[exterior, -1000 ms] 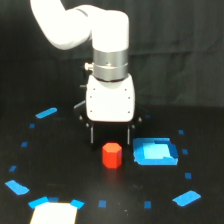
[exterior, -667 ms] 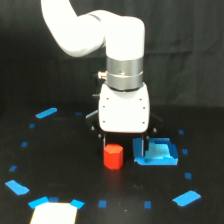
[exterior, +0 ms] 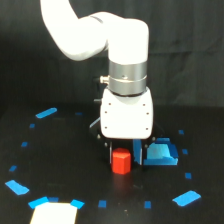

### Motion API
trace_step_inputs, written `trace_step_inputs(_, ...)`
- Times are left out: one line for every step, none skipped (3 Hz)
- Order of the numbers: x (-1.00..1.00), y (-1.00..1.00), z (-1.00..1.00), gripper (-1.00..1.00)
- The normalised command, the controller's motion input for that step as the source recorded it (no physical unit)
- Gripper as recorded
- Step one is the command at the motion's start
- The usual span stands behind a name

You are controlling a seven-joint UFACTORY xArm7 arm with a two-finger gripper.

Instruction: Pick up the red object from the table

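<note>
The robot's gripper should next grab the opposite sides of the small red-orange block to pick it up.
The red object (exterior: 121, 161), a small red-orange block, sits on the black table (exterior: 65, 165) just below the white wrist housing. My gripper (exterior: 126, 156) is lowered over it and open. One dark finger (exterior: 111, 153) stands at the block's left edge. The other dark finger (exterior: 142, 153) stands a little off its right side, with a narrow gap showing. The top of the block is in full view below the gripper body, and I cannot tell whether the left finger touches it.
A flat bright-blue square piece (exterior: 161, 154) lies right beside the right finger. Blue tape squares and strips (exterior: 46, 113) dot the table in a ring. A white sheet (exterior: 52, 214) lies at the bottom left. A black curtain hangs behind.
The arm has swung toward the exterior view's right and come down and closer. Its fingers, which hung behind the red block, now stand on either side of it.
</note>
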Motion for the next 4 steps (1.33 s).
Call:
trace_step_inputs(0.08, -0.2, 0.2, -1.0)
trace_step_inputs(0.42, 0.23, 1.0, -1.0)
trace_step_inputs(0.19, 0.61, 1.0, -1.0)
trace_step_inputs(0.78, 1.0, 1.0, -0.71)
